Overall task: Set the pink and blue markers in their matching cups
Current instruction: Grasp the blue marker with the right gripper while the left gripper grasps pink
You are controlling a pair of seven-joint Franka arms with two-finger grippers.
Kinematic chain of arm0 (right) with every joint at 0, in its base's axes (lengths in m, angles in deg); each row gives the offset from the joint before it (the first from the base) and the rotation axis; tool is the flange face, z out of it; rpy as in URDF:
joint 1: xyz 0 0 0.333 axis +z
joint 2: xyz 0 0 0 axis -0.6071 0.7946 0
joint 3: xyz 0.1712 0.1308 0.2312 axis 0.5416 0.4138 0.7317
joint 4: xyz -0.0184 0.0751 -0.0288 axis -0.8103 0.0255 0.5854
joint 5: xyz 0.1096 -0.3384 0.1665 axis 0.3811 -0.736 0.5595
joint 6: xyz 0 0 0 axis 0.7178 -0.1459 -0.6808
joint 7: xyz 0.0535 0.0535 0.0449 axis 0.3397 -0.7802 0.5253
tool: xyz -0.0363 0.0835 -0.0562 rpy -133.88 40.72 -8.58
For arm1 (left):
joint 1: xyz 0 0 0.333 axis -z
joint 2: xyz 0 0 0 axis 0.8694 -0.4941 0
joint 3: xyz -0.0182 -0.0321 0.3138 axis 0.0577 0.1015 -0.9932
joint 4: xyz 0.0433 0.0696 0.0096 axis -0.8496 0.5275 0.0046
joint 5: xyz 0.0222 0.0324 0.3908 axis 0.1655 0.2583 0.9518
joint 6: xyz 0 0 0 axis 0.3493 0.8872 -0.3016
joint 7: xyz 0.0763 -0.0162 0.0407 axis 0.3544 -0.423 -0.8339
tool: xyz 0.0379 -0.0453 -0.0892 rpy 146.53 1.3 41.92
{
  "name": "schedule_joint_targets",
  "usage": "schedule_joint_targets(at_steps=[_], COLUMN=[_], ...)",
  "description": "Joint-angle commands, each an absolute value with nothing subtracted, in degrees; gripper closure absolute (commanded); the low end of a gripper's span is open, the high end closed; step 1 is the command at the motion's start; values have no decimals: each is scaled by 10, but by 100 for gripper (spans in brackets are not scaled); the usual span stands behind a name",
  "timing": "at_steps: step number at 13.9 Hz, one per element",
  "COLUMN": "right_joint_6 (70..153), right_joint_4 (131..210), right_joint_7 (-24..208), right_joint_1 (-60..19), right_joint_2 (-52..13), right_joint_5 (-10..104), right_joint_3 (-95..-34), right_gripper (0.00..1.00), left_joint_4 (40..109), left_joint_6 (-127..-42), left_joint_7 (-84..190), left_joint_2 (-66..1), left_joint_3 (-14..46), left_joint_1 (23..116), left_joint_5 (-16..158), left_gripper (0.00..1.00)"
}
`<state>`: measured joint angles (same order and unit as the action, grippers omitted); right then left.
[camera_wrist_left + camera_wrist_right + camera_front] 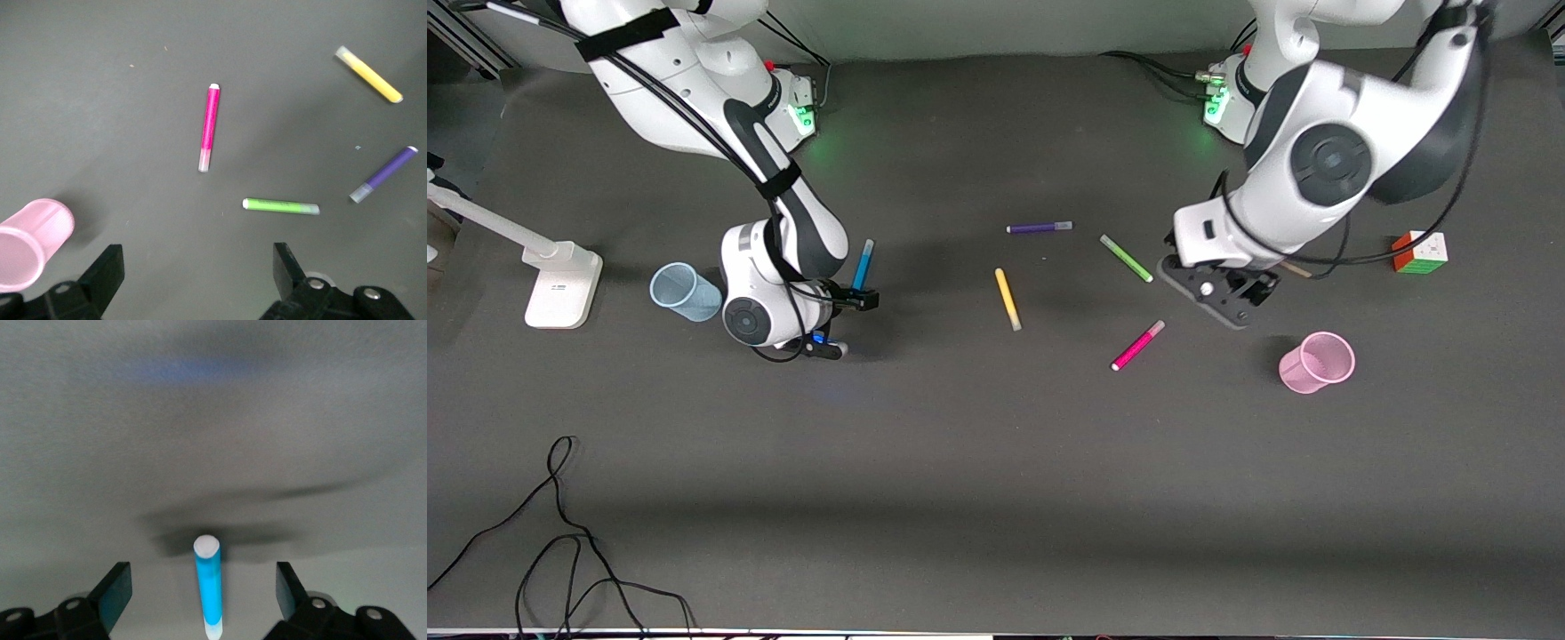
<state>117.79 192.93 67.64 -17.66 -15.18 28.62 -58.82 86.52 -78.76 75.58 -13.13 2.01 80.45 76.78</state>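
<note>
My left gripper is going to grab the pink marker by its pale cap (1157, 330) next, so that the marker's white end stays free to enter the pink cup (1318, 362).
The blue marker (863, 264) shows just beside my right gripper (847, 324). In the right wrist view the blue marker (207, 583) sits between the spread fingers (115, 590) and touches neither; my right gripper (203, 588) is open. The pale blue cup (685, 292) stands beside the right wrist, toward the right arm's end of the table. The pink marker (1137, 345) lies flat on the mat, seen too in the left wrist view (209, 127). My left gripper (1218, 298) (197, 272) hovers open and empty between the pink marker and the pink cup (1318, 362) (30, 247).
A green marker (1126, 258) (280, 206), a yellow marker (1008, 299) (369, 74) and a purple marker (1040, 228) (383, 174) lie mid-table. A colour cube (1420, 252) sits toward the left arm's end. A white stand (560, 280) and a loose cable (560, 533) are at the right arm's end.
</note>
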Motion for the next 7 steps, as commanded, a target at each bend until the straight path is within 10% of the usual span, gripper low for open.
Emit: schedule_joint_targets(at_steps=[1, 7], right_joint_6=[1195, 1195], right_joint_4=[1941, 1940], right_joint_7=[665, 666], right_joint_1=[-173, -174], right_joint_2=[-156, -155], right_joint_5=[300, 300], right_joint_3=[-588, -588], right_gripper=[32, 83], left_joint_4=[917, 942], left_joint_6=[-881, -1012], left_joint_7=[757, 725], left_joint_2=[-163, -269], left_joint_3=[16, 16], left_joint_1=[830, 846], left_joint_5=[769, 807], left_gripper=[1, 1])
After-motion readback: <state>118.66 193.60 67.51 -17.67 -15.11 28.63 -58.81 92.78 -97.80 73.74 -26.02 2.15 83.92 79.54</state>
